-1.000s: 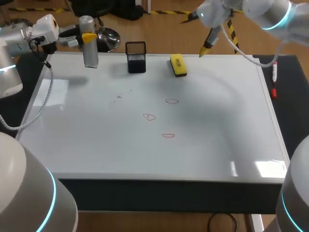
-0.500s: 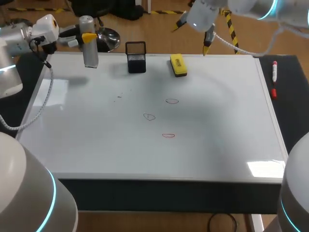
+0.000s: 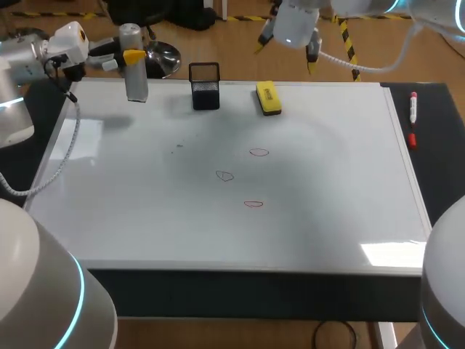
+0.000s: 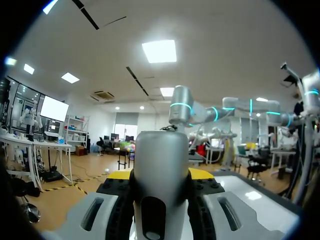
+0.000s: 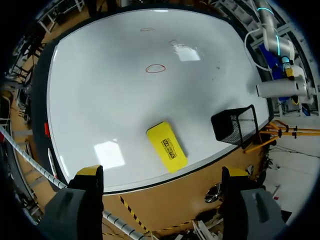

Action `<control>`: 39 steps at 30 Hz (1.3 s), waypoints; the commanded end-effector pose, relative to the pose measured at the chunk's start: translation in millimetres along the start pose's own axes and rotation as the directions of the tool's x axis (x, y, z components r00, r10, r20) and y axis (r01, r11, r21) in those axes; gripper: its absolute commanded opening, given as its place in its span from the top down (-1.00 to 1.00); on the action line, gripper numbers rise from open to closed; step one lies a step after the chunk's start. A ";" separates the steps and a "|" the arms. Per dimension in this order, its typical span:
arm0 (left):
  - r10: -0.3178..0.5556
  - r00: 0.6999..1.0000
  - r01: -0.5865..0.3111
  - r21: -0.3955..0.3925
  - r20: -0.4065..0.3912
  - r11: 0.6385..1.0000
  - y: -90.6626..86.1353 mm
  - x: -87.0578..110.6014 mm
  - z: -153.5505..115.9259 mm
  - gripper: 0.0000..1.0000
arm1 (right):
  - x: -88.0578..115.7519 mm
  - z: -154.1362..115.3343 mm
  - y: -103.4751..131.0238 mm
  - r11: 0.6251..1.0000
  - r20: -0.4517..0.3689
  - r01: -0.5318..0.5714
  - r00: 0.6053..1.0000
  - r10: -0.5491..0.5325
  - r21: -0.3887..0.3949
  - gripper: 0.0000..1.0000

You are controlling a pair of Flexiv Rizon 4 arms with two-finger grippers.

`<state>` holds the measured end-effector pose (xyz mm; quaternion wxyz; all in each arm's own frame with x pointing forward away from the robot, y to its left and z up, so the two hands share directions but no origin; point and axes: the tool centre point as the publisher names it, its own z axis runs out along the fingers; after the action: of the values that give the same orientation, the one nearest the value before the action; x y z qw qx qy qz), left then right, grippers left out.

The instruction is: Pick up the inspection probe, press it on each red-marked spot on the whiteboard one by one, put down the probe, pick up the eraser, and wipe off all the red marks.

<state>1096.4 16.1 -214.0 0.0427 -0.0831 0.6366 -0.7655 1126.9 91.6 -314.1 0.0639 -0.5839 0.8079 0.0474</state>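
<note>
The yellow eraser needs to be grabbed by its long sides (image 3: 269,97) beside the printed label with my right gripper, to wipe the red marks off the whiteboard (image 3: 327,182).
The silver cylindrical probe (image 3: 134,73) hangs upright over the whiteboard's far left corner, and my left gripper (image 3: 131,57) is shut on it. In the left wrist view the probe (image 4: 161,170) fills the space between the fingers. Three red marks (image 3: 259,152) (image 3: 225,175) (image 3: 253,204) lie near the middle of the whiteboard (image 3: 327,182). The yellow eraser (image 3: 268,98) rests by the far edge. My right gripper (image 3: 285,57) hovers open just beyond that edge, above the eraser (image 5: 166,146), which lies ahead of its spread fingertips (image 5: 90,172). Three red marks (image 5: 155,68) show farther out.
A black mesh holder (image 3: 205,86) stands at the far edge, left of the eraser and right of the probe. A red marker (image 3: 413,107) lies on the dark strip beside the whiteboard's right edge.
My right gripper has swung to the left, still open. The left arm and probe have not moved.
</note>
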 end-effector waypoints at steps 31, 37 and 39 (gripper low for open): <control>0.001 1.000 0.000 -0.003 0.006 1.000 -2.3 2.3 0.9 1.00 | -30.9 48.4 -0.5 0.912 -0.091 0.399 0.909 -0.407 -0.099 -1.00; 0.001 1.000 0.000 -0.003 0.006 1.000 -2.3 2.3 0.9 1.00 | -23.7 57.3 0.7 0.907 -0.080 0.409 0.905 -0.417 -0.096 -1.00; 0.001 1.000 0.000 -0.003 0.006 1.000 -2.3 2.3 0.9 1.00 | -21.2 62.4 0.3 0.901 -0.083 0.424 0.898 -0.431 -0.093 -1.00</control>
<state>1096.4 16.1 -213.9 0.0428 -0.0831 0.6366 -0.7655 1136.0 123.6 -366.9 0.0074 -0.7466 0.6643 0.0342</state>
